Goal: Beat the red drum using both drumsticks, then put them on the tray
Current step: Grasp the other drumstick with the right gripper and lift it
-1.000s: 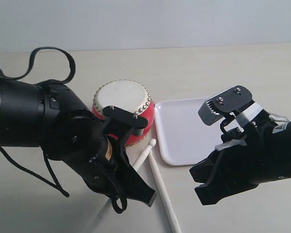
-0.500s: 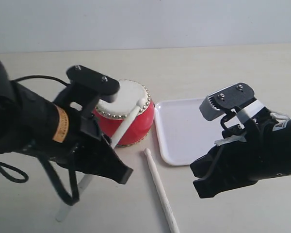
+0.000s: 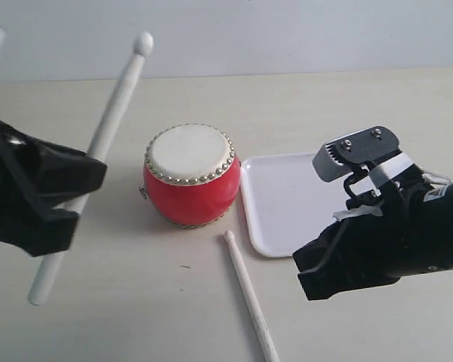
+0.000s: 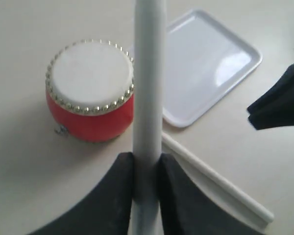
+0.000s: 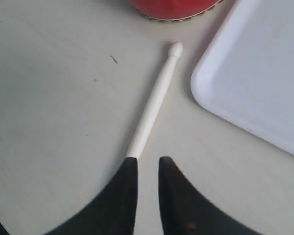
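The robot's right gripper should next grab the lying drumstick by its plain handle (image 3: 251, 300), so that the lying drumstick's rounded tip (image 3: 229, 236) stays free to beat the red drum.
The red drum (image 3: 189, 179) with its cream skin stands upright at the table's middle. My left gripper (image 3: 81, 193) is to its left, shut on one drumstick (image 3: 112, 113) that slants up with its rounded tip high above the table. From the left wrist, that stick (image 4: 148, 88) runs between the jaws, just right of the drum (image 4: 90, 90). The second drumstick (image 3: 249, 296) lies on the table in front of the drum and the white tray (image 3: 291, 197). My right gripper (image 5: 148, 164) hovers over that stick's (image 5: 154, 100) butt end, fingers slightly apart, holding nothing.
The tray (image 5: 259, 73) holds nothing and lies right of the drum (image 5: 174, 7), nearly touching it. The right arm's black body (image 3: 392, 234) overhangs the tray's near right corner. Bare cream tabletop surrounds the lying stick (image 4: 215, 178).
The left arm has swung back to the left and raised its drumstick from the table to high in the air. The right gripper has barely moved.
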### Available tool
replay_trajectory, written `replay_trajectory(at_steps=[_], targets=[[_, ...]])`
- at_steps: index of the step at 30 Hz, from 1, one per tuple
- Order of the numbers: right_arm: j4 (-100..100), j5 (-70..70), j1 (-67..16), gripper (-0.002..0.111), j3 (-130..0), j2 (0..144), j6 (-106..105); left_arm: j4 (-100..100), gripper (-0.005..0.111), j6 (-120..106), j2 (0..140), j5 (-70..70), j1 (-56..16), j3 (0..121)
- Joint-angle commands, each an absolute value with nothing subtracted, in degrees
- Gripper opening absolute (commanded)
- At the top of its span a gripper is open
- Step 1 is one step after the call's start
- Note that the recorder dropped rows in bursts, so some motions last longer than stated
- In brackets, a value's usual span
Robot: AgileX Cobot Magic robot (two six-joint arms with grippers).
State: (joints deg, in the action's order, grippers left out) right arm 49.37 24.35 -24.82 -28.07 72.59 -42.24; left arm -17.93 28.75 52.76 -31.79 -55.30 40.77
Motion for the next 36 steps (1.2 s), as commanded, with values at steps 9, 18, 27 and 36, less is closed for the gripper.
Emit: replay_trajectory(at_steps=[9,18,27,36], targets=[[53.64,33.30,-24.95,0.039,-36.21,80.86,-41.89,-18.51,0.000,28.99,36.52,-32.66,-55.43,38.55],[43.61,35.27,-24.98,0.033,-40.48,92.21,-32.09,-19.76,0.000,28.99,32.74,-34.46,-55.43,38.55],[31.70,37.38,-31.76,0.033,-46.23,97.94,-17.13,-19.76,0.000,28.88,31.78,-34.46,-55.43,38.55],[11.72,39.07,-39.95,0.033,-50.32,98.72,7.61,-19.09,0.000,28.88,31.77,-34.46,-55.43,38.55]])
